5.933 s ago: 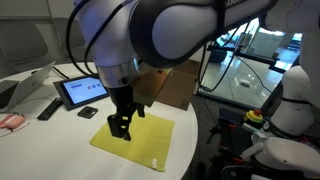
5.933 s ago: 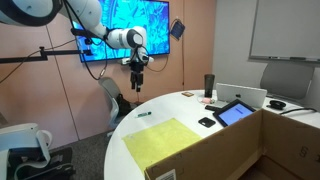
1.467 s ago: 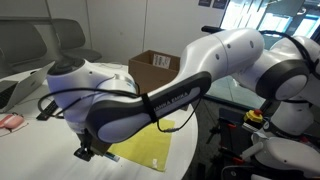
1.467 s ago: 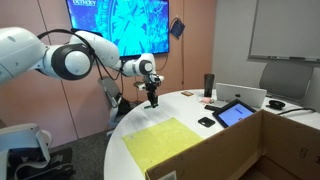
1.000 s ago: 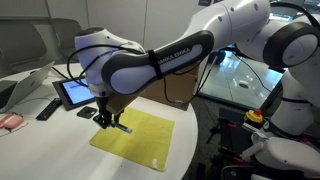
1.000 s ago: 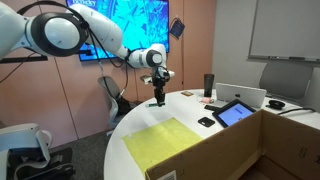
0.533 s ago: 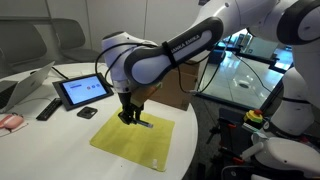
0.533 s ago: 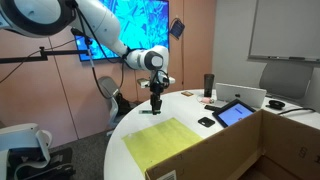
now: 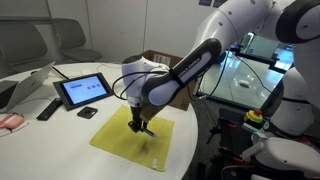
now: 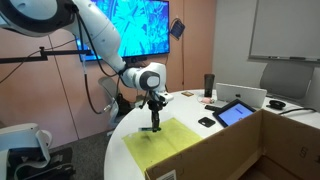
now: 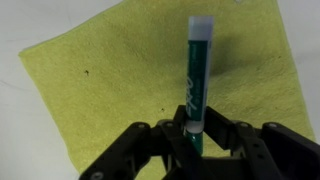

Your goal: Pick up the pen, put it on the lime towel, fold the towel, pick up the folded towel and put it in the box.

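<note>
The dark green pen hangs above the flat lime towel and would drop if released now, so my gripper must lower it first.
The lime towel point(image 9: 133, 138) point(image 10: 165, 142) point(image 11: 120, 80) lies flat on the white round table in both exterior views. In the wrist view my gripper point(image 11: 195, 132) is shut on the dark green pen point(image 11: 197, 75), which points away from the fingers with its pale cap over the cloth. In both exterior views the gripper point(image 9: 145, 128) point(image 10: 155, 124) hangs just above the towel, and the pen can be seen there, held crosswise in the fingers. The brown cardboard box point(image 9: 170, 88) point(image 10: 255, 150) stands open beyond the towel, partly hidden by my arm in an exterior view.
A black tablet point(image 9: 84, 90) point(image 10: 236, 113) on a stand, a black remote-like bar point(image 9: 49, 108) and a small dark object point(image 9: 87, 113) lie on the table beside the towel. A dark cup point(image 10: 209, 84) and a laptop point(image 10: 245, 96) stand further back. The table edge point(image 10: 115, 150) runs close to the towel.
My arm has swung from the table's edge over to the towel and come down, carrying the pen. The gripper now hangs low over the middle of the cloth. The jaws have closed on the pen.
</note>
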{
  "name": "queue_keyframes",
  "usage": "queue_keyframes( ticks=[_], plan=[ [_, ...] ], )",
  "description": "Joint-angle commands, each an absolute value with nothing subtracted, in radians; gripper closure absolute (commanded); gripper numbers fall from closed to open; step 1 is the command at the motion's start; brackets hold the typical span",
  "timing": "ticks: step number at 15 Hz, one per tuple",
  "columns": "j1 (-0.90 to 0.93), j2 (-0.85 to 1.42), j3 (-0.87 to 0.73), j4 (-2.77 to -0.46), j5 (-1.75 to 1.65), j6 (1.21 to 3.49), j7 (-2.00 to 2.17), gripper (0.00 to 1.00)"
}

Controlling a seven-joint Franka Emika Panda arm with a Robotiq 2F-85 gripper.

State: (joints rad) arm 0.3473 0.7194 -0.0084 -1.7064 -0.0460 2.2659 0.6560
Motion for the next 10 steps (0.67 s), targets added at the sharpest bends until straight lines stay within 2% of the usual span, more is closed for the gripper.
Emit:
queue_keyframes(
  ticks=[1,10],
  plan=[
    [0.354,0.771,-0.042,-1.709,-0.051,2.353,0.738,0.93],
    [0.358,0.797,-0.057,-1.708,-0.070,2.392,0.722,0.93]
  ],
)
